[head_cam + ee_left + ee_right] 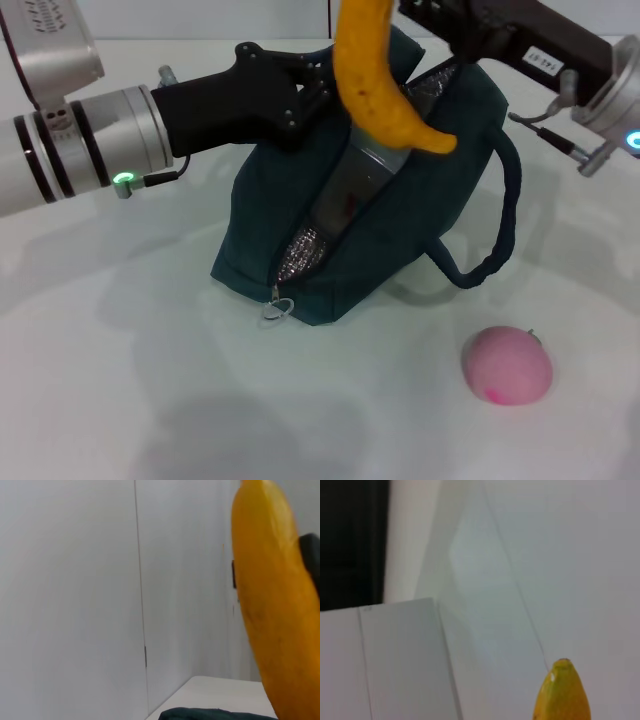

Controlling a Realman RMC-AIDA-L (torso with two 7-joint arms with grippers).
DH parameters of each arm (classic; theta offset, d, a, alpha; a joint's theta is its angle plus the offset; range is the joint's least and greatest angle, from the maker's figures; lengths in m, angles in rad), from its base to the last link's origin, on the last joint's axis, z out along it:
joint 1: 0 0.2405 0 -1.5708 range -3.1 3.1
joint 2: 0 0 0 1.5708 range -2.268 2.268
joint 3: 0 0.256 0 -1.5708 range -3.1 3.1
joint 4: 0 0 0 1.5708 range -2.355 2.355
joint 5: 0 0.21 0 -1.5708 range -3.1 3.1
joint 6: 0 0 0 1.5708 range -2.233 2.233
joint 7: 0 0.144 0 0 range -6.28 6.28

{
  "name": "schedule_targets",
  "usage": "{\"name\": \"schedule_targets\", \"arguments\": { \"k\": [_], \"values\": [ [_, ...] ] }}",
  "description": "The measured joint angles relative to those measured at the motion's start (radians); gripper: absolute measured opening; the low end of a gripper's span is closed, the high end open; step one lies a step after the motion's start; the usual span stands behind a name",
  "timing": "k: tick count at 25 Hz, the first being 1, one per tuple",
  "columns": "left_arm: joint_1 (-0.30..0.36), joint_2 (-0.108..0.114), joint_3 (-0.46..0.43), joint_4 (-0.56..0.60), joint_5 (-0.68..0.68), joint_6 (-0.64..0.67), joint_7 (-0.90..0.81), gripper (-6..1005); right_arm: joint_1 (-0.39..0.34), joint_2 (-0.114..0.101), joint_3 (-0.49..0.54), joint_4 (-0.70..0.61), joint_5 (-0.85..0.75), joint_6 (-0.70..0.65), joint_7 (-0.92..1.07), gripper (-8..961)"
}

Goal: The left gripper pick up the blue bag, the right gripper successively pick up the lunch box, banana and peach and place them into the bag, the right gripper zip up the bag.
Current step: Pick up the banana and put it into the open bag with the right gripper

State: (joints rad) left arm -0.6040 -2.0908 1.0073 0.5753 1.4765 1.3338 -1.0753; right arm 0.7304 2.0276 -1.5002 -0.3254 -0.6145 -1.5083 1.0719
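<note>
My right gripper holds the banana [375, 90] above the bag's opening [335, 210], and it needs to keep its hold and lower the banana about 7 cm into the bag before letting go.
The blue bag [400, 240] stands open on the white table, its silver lining showing along the zip. My left gripper [312, 95] reaches in from the left and is shut on the bag's upper rim. Inside the opening lies the clear lunch box [350, 195]. The banana [375, 90] hangs upright over the opening with its lower tip just above the rim. My right gripper [402, 8] holds it at the top edge of the head view. The banana [275, 605] fills the left wrist view's side, and its tip [562, 695] shows in the right wrist view. The peach [507, 365] rests on the table, front right of the bag.
A loop handle [500, 220] droops off the bag's right side toward the peach. The metal zipper pull [277, 308] hangs at the bag's near lower corner. A strip of the bag's fabric [200, 714] shows in the left wrist view, below a white wall.
</note>
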Motion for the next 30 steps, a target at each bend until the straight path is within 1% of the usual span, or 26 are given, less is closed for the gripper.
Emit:
{"name": "schedule_targets", "arguments": {
  "k": [4,6,13,17,20,22,24,30],
  "values": [
    [0.0,0.0,0.0,0.0,0.0,-0.002,0.0,114,0.001,0.0,-0.126,-0.001,0.119,0.029,-0.09,471],
    [0.0,0.0,0.0,0.0,-0.001,-0.002,0.0,114,0.001,0.0,-0.173,-0.001,0.148,0.044,-0.107,471],
    [0.0,0.0,-0.005,0.0,-0.001,-0.003,0.003,115,-0.037,0.0,-0.236,-0.001,0.179,0.063,-0.119,471],
    [0.001,0.0,-0.007,0.0,-0.001,-0.004,0.006,116,-0.067,0.0,-0.312,-0.001,0.253,0.074,-0.131,471],
    [0.001,0.0,-0.007,0.0,-0.001,-0.006,0.007,117,-0.086,0.0,-0.373,-0.004,0.311,0.11,-0.136,471],
    [0.0,0.0,-0.007,0.0,-0.001,-0.01,0.007,117,-0.089,0.0,-0.39,-0.006,0.331,0.122,-0.136,471],
    [0.0,0.0,-0.007,0.002,-0.001,-0.014,0.007,118,-0.095,0.0,-0.469,-0.02,0.411,0.175,-0.139,471],
    [0.0,0.0,-0.001,0.001,-0.001,-0.018,0.008,119,-0.098,0.0,-0.483,-0.026,0.431,0.186,-0.184,470]
  ]
}}
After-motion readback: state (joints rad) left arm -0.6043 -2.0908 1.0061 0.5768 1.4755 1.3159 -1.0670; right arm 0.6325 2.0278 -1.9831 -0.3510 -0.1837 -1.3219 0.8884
